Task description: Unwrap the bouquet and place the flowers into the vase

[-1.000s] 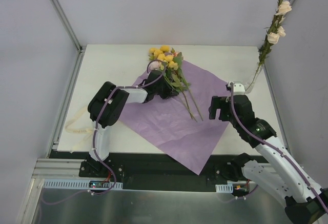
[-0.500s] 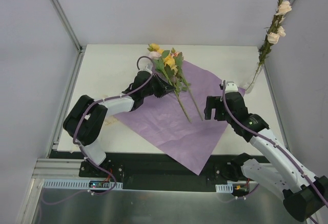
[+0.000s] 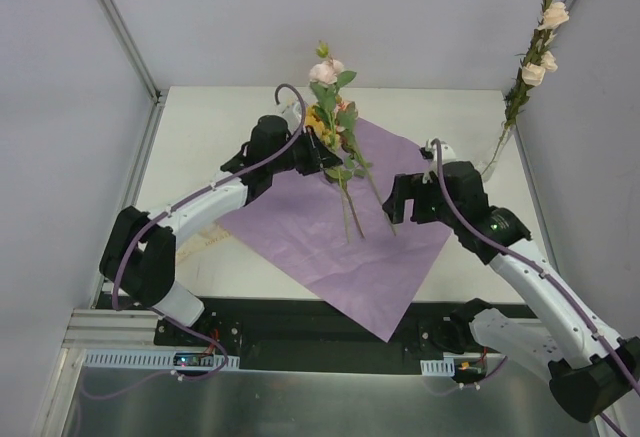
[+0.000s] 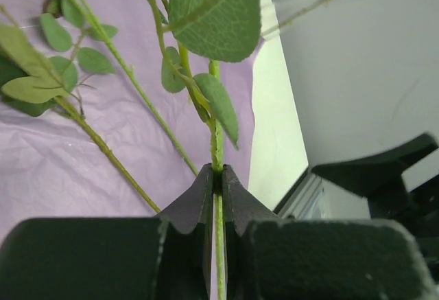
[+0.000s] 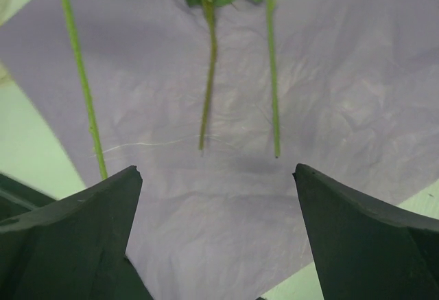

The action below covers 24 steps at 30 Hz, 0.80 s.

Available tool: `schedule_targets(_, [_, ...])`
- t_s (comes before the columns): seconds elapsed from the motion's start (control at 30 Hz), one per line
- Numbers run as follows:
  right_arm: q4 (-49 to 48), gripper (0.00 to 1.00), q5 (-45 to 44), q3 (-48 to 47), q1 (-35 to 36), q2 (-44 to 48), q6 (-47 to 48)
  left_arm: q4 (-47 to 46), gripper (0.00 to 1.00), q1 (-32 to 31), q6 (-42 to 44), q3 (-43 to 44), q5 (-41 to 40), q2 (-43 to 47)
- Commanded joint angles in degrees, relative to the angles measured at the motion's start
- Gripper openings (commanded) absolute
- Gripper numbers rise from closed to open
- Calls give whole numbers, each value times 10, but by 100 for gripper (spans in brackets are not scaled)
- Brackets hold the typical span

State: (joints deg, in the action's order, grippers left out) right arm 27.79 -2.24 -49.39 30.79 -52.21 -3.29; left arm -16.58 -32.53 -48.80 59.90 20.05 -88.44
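My right gripper should next grab the green stem just below its leaves, so the stem's end stays free to go into the vase point(image 3: 494, 162).
The pink-flowered stem hangs upright above the purple wrapping paper point(image 3: 330, 247), bloom on top, bare stem end dangling near the sheet, while the yellow blooms still lie on it. My left gripper point(image 3: 322, 155) is shut on one green stem point(image 4: 217, 145); two more stems point(image 4: 103, 150) lie on the paper below it. My right gripper point(image 3: 402, 199) is open just right of the stem ends. In the right wrist view its fingers point(image 5: 82, 224) stand wide apart, with the stems point(image 5: 208, 73) ahead and not between them. The clear vase point(image 3: 494, 162) stands at the far right, holding a cream-flowered stem point(image 3: 532, 67).
The purple sheet lies flat across the middle of the white table point(image 3: 200, 127), one corner hanging over the near edge. Grey walls and metal frame posts point(image 3: 120, 27) close in the left, back and right sides. The vase stands close to the right wall.
My left arm has stretched forward and raised just the pink-flowered stem, leaving the other flowers lying on the paper. My right gripper has moved left toward the stem ends and stayed open.
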Motion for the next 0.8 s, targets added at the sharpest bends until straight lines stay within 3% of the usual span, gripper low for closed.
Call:
schedule_targets(0.0, [36, 99, 119, -107, 2, 6, 50, 126, 0, 1, 175, 98, 105, 34])
schedule_targets(0.1, [70, 97, 180, -169, 2, -12, 70, 181, 0, -3, 241, 134, 140, 39])
schedule_targets(0.2, [96, 97, 184, -212, 2, -32, 60, 218, 0, -8, 307, 154, 171, 49])
schedule_targets(0.4, [93, 96, 217, -259, 2, -64, 35, 228, 0, -28, 376, 119, 192, 93])
schedule_targets(0.6, [1, 84, 270, -231, 3, -87, -29, 238, 0, -92, 423, 94, 141, 131])
schedule_targets(0.77, [-67, 74, 272, -209, 11, -98, -78, 244, 0, -104, 420, 94, 118, 139])
